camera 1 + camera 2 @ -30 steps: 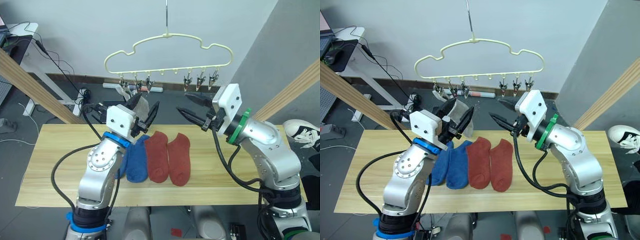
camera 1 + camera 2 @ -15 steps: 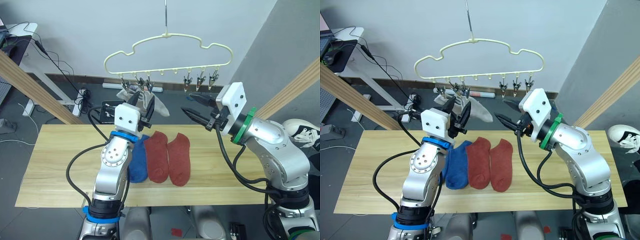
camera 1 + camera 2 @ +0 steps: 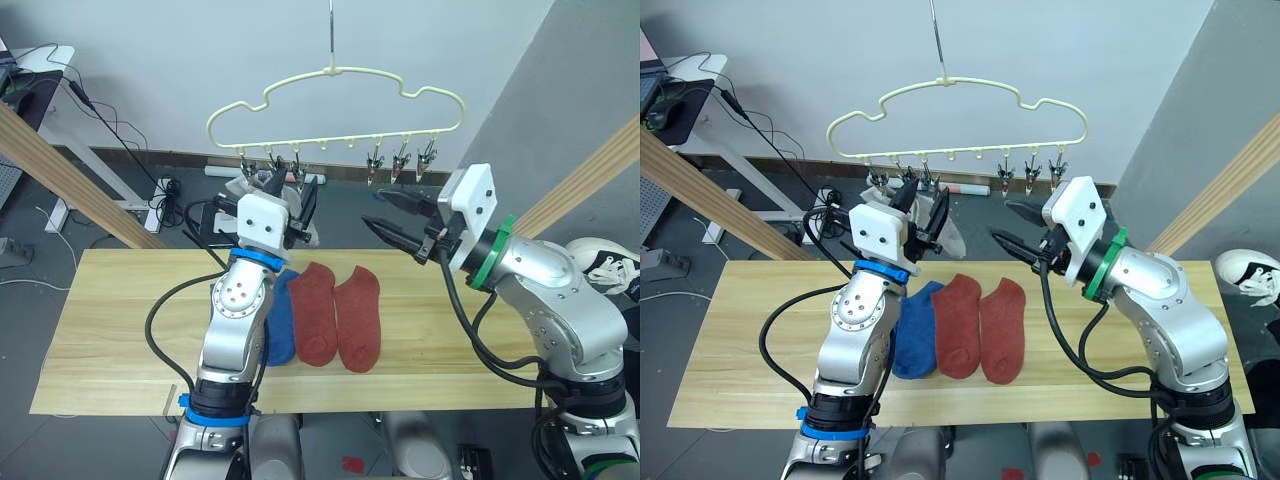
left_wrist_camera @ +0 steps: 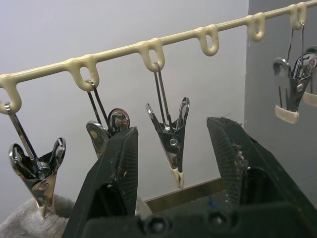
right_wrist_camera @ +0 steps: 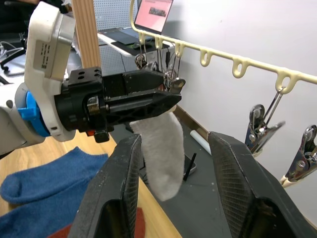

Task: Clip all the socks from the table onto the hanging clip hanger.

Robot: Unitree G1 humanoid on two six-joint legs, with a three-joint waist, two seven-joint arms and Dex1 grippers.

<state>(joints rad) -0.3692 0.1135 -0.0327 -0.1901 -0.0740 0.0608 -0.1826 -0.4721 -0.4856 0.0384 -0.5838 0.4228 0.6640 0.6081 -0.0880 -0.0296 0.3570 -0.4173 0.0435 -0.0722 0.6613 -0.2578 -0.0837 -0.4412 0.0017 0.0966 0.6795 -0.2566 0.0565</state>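
Note:
I should grab the metal clip's looped handles with my left gripper next. The clip's pale ends will then spread for the next sock.
The pale yellow clip hanger (image 3: 335,75) hangs above the table (image 3: 130,330). My left gripper (image 3: 295,200) is raised to its left-hand clips and is open, with one metal clip (image 4: 171,144) between its fingers. A light grey sock (image 5: 161,153) dangles just below and behind that gripper; I cannot tell which clip holds it. More grey fabric (image 4: 20,223) hangs under the end clip. My right gripper (image 3: 385,215) hovers open and empty to the right, below the right-hand clips (image 3: 400,160). On the table lie two blue socks (image 3: 278,325), partly behind my left arm, and two rust red socks (image 3: 313,312) (image 3: 357,320).
Slanted wooden poles cross the left (image 3: 60,165) and right (image 3: 590,175) sides. Cables and a power strip (image 3: 165,190) lie on the floor behind the table. A shoe (image 3: 600,265) sits at the far right. A desk (image 3: 660,100) stands at the back left.
My left gripper shifted slightly sideways at the hanger's left clips, where the grey sock already hung. Its fingers still stand apart. The right gripper drifted slightly right.

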